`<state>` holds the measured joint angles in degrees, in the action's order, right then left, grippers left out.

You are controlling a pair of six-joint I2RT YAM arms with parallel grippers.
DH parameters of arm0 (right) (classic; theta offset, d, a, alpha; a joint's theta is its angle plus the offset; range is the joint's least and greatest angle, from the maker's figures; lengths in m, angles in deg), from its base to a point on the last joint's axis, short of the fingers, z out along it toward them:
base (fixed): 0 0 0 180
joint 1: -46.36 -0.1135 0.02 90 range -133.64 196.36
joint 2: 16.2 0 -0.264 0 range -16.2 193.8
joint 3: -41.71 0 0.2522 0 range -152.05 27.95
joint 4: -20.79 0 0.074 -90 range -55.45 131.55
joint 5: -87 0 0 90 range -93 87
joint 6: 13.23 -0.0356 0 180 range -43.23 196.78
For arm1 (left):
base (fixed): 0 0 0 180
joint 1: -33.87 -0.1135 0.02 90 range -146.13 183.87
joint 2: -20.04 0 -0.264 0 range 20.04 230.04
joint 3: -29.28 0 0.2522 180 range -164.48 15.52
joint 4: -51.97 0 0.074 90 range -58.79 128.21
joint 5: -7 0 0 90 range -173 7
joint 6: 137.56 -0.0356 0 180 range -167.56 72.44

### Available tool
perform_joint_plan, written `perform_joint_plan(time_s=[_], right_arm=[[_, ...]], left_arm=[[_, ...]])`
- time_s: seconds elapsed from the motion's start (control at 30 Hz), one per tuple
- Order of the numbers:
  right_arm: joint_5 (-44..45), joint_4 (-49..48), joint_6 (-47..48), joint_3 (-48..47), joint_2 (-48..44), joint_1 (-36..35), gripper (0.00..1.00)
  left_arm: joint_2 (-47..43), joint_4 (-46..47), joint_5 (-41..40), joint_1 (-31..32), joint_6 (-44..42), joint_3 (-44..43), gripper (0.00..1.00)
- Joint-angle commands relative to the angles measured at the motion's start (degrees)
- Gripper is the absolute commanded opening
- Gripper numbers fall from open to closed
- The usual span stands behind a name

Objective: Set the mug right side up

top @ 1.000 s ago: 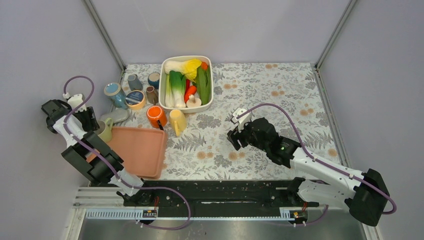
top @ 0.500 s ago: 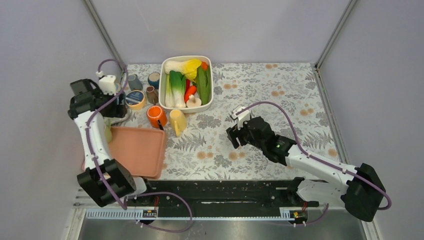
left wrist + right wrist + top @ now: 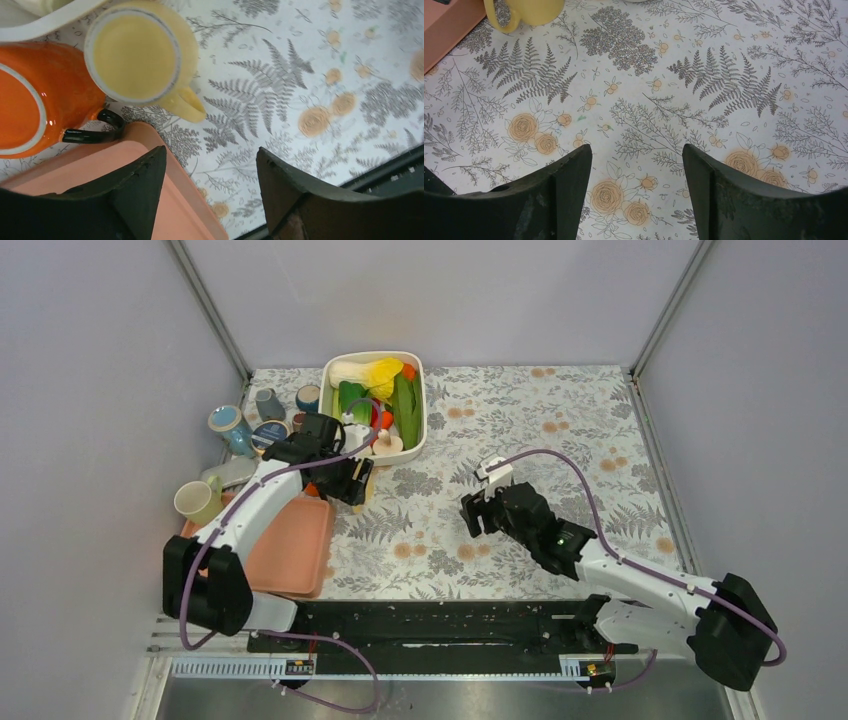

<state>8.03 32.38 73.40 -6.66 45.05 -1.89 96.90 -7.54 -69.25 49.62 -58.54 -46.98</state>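
Note:
The robot's left hand will next pick up the yellow mug [image 3: 132,55] by its handle. The mug's opening then stays free for the right gripper to turn the mug over.
A yellow mug [image 3: 132,55] stands base up on the floral cloth, its handle toward the salmon tray [image 3: 75,167]. An orange mug [image 3: 45,95] with a black handle stands base up beside it. My left gripper [image 3: 211,150] hovers open just above and in front of the yellow mug, holding nothing; in the top view this gripper [image 3: 350,480] hides most of both mugs. A pale green mug [image 3: 197,502] stands mouth up at the tray's left edge. My right gripper [image 3: 478,515] hangs open and empty over bare cloth.
A white dish [image 3: 420,410] of vegetables stands behind the mugs. Several small cups [image 3: 228,425] cluster at the back left. In the right wrist view the yellow mug [image 3: 524,10] is far ahead to the left. The walls close in on both sides.
My left arm swung right from the left wall across the tray to the yellow mug, its jaws opening wider. The pale green mug stays at the tray's left edge. The right arm barely moved.

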Motion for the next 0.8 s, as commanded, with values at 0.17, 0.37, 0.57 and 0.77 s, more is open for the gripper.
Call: perform_joint_plan(time_s=[0.17, 0.37, 0.57, 0.77], right_arm=[[3.5, -9.8, -3.4, 5.5, -6.8, 0.4, 0.76], [5.6, -11.8, -2.6, 7.8, -9.9, 0.4, 0.76], [4.8, -13.1, -1.8, 8.1, -10.1, 0.4, 0.77], [3.4, -13.7, -2.3, 8.0, -8.7, 0.5, 0.77]], left_arm=[[7.9, 14.8, -9.7, 0.4, 10.6, 1.5, 0.58], [14.3, 14.8, -9.4, 0.4, 10.8, 0.6, 0.45], [15.6, 16.6, -10.3, 0.4, 10.8, 1.4, 0.45], [15.8, 17.1, -7.3, 0.4, 10.8, 1.1, 0.02]])
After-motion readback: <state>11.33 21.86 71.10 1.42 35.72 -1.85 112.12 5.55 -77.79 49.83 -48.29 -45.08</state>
